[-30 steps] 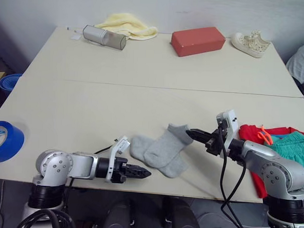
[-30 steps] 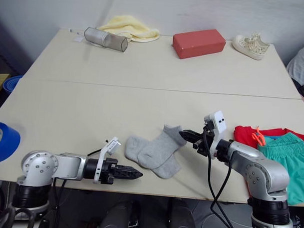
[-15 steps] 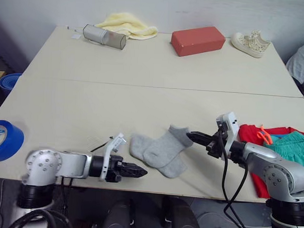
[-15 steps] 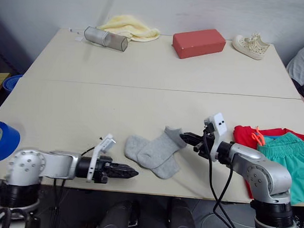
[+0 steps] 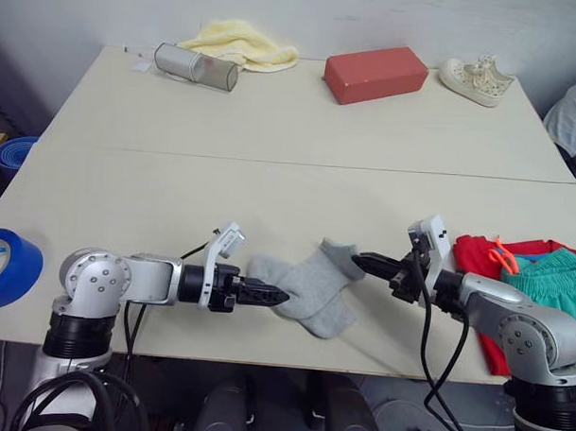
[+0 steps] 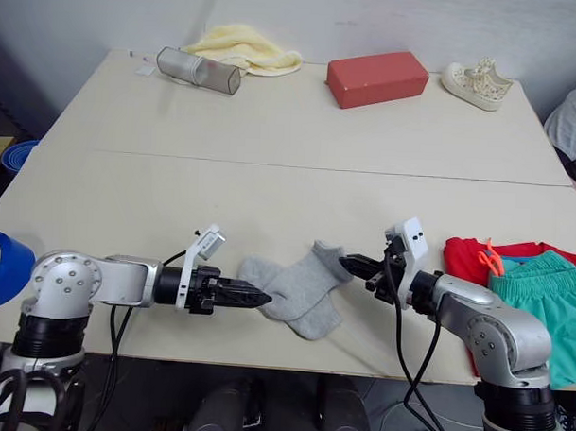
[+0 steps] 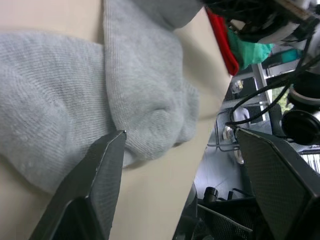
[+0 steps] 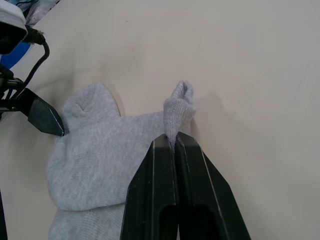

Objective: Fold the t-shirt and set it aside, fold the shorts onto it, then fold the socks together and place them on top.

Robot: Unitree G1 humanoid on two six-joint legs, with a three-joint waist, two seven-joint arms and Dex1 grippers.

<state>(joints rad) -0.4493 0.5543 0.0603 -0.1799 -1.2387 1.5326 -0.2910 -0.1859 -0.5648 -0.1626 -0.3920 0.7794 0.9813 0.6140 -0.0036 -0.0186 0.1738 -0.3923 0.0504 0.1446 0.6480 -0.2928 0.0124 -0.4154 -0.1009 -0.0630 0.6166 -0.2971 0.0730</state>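
Next, my right gripper should lay the grey sock it holds along the other one, to get the socks ready to fold together.
Two light grey socks lie overlapped near the table's front edge. My right gripper is shut on the cuff of the upper sock, pinching it between its fingers. From the left, my left gripper reaches the toe end, open, with sock fabric between its spread fingers. At the right edge lies the red t-shirt, with the teal shorts and their orange drawstring on top of it.
Along the table's back edge lie a pale yellow cloth, a see-through plastic cylinder, a red-brown block and a white sneaker. A blue tape roll sits at the front left corner.
My left gripper has moved right and forward from beside the table's front edge onto the socks' toe end. The right gripper has stayed on the cuff.
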